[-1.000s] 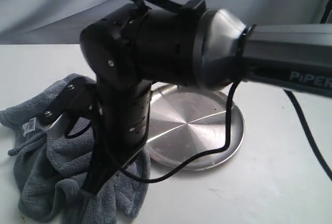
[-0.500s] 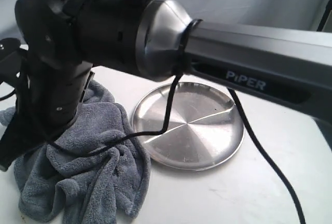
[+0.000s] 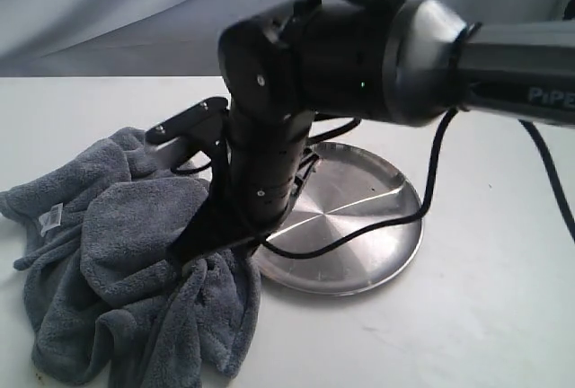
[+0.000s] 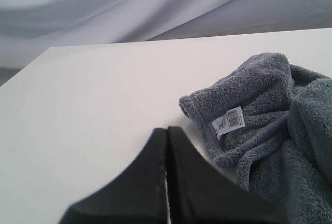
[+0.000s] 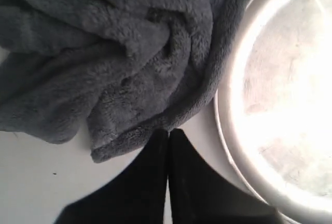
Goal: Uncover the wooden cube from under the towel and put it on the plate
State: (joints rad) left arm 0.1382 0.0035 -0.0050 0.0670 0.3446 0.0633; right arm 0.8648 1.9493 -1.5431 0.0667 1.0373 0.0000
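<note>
Next, my right gripper grabs the low edge [image 3: 195, 269] of the towel that lies beside the plate, since the towel [image 3: 135, 235] lies slack and bunched on the tabletop.
The dark grey towel [image 3: 108, 271] lies bunched on the white table, left of the steel plate [image 3: 359, 226], and overlaps the plate's near-left rim. The wooden cube is hidden; no view shows it. My right gripper [image 3: 184, 249] points down at the towel's edge beside the plate, shut and holding nothing. In the right wrist view its tips [image 5: 168, 130] hover over bare table between the towel [image 5: 119, 53] and the plate [image 5: 280, 105]. My left gripper [image 4: 167, 129] is shut and empty, apart from the towel [image 4: 270, 110] and near its white label [image 4: 230, 120].
The right arm's black wrist and grey forearm [image 3: 503, 65] cross the exterior view from the right, with a black cable [image 3: 431, 190] hanging over the plate. White table [image 4: 93, 94] stretches out beyond the towel. A grey cloth backdrop hangs behind.
The right arm was already over the towel, then moved a little right; its wrist now stands above the towel's edge by the plate. The towel and plate have not visibly moved.
</note>
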